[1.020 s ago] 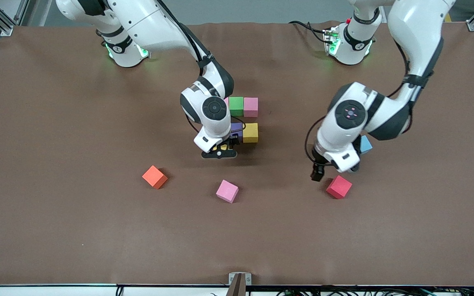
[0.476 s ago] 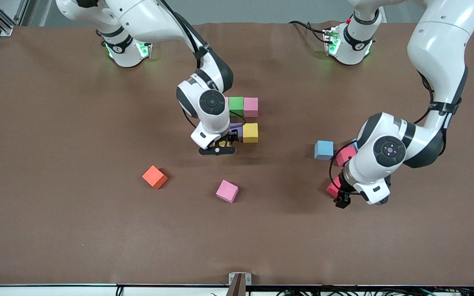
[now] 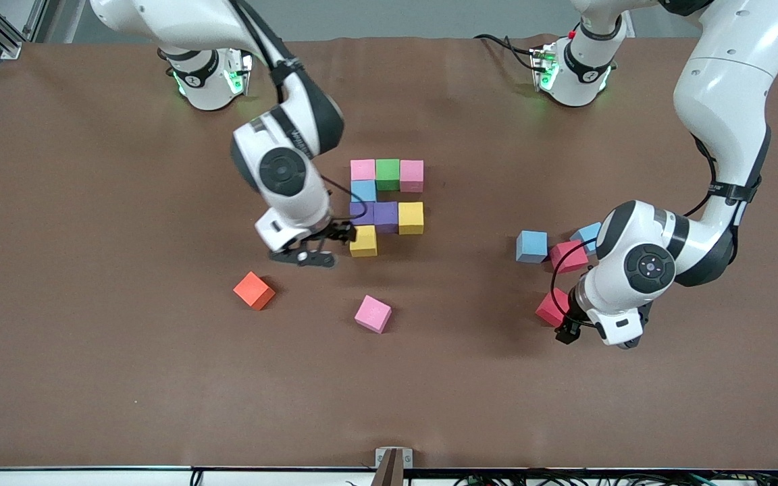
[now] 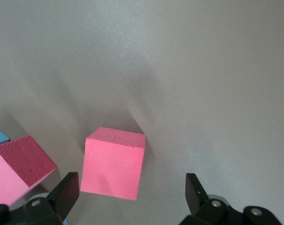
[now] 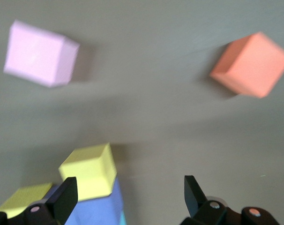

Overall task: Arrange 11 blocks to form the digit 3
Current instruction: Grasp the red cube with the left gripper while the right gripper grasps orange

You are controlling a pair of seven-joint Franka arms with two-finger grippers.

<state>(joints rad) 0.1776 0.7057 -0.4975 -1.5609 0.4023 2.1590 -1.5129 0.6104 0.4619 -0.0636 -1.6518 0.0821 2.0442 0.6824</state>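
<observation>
My left gripper's fingers are above the red block's top (image 3: 550, 308), so closing now would miss the block. My left gripper lowers, then closes on the block.
The partial digit 3 sits mid-table: pink (image 3: 362, 169), green (image 3: 387, 174) and pink (image 3: 411, 175) blocks, a blue one (image 3: 363, 191), two purple (image 3: 374, 214), a yellow (image 3: 410, 217), and a yellow block (image 3: 363, 241) (image 5: 88, 171) at its near corner. My right gripper (image 3: 325, 246) (image 5: 128, 194) hangs open and empty beside that yellow block. Open too, my left gripper (image 3: 566, 332) (image 4: 130, 192) is low over a loose red block (image 3: 550, 307) (image 4: 114, 164), which lies close to one finger. An orange block (image 3: 254, 290) (image 5: 252, 65) and a pink block (image 3: 372, 314) (image 5: 39, 54) lie loose.
Toward the left arm's end lie a blue block (image 3: 531, 246), a second red block (image 3: 568, 256) (image 4: 20, 164) and another blue one (image 3: 586, 234), close together by the left arm's wrist. The brown table (image 3: 125, 378) is bare near the front camera.
My right gripper drew away from the figure toward the right arm's end, uncovering the yellow block at its near corner. My left gripper swung from beside the red block to over it.
</observation>
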